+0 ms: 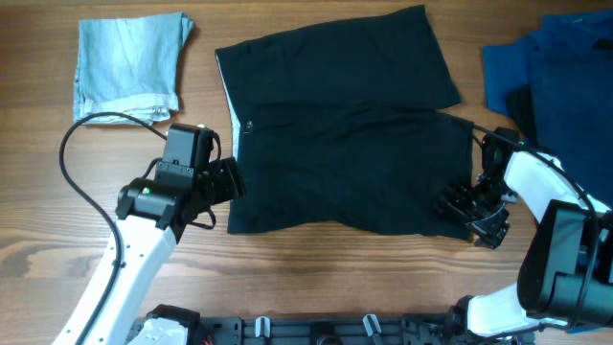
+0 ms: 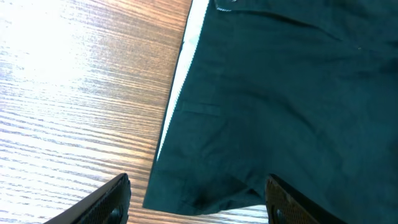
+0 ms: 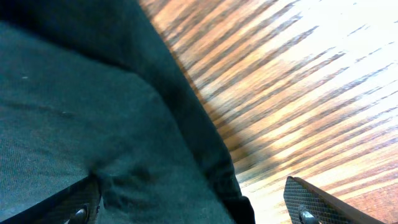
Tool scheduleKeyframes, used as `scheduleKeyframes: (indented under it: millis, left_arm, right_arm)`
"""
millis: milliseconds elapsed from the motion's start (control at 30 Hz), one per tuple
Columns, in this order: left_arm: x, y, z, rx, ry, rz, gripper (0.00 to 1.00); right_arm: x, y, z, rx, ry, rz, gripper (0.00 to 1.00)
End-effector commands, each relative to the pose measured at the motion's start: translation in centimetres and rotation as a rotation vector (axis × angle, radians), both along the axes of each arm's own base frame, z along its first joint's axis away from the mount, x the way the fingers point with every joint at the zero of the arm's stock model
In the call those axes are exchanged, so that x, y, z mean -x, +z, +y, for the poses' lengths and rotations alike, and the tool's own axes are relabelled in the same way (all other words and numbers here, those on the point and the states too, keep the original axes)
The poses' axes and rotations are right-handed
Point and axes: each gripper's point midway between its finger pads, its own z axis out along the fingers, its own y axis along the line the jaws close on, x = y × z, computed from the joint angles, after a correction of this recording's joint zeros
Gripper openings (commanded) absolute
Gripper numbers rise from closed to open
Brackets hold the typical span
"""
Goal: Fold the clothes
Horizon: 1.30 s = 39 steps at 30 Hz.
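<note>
My right gripper should take the black shorts by the near leg hem next, opposite the waistband corner. Then it can fold the near edge of the shorts over evenly.
The black shorts lie flat across the middle of the table, waistband with pale lining and a button at the left. My left gripper is open at the waistband's near left corner, which shows between its fingers in the left wrist view. My right gripper is open at the near right leg hem. In the right wrist view the black cloth edge lies between its fingers. Neither gripper holds cloth.
A folded pale-blue denim piece lies at the far left. A heap of dark-blue and black cloth sits at the far right. A black cable loops beside the left arm. Bare wood shows along the near edge.
</note>
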Motion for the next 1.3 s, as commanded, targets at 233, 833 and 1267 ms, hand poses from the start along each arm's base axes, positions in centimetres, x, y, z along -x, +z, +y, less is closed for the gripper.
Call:
scheduleKeyframes:
  millis: [233, 833, 1267]
  left_arm:
    - [-0.3, -1.6, 0.5, -0.049, 0.012, 0.047, 0.71]
    - [7.3, -4.4, -3.0, 0.147, -0.005, 0.384, 0.98]
    - [7.7, -10.7, -3.2, 0.192, 0.236, 0.516, 0.91]
  right_arm:
    - [-0.2, -2.1, 1.2, -0.071, -0.089, -0.057, 0.75]
    - [-0.9, -2.3, 0.8, -0.066, -0.005, -0.102, 0.04]
    - [-1.8, -2.4, 1.1, -0.09, 0.017, -0.145, 0.04]
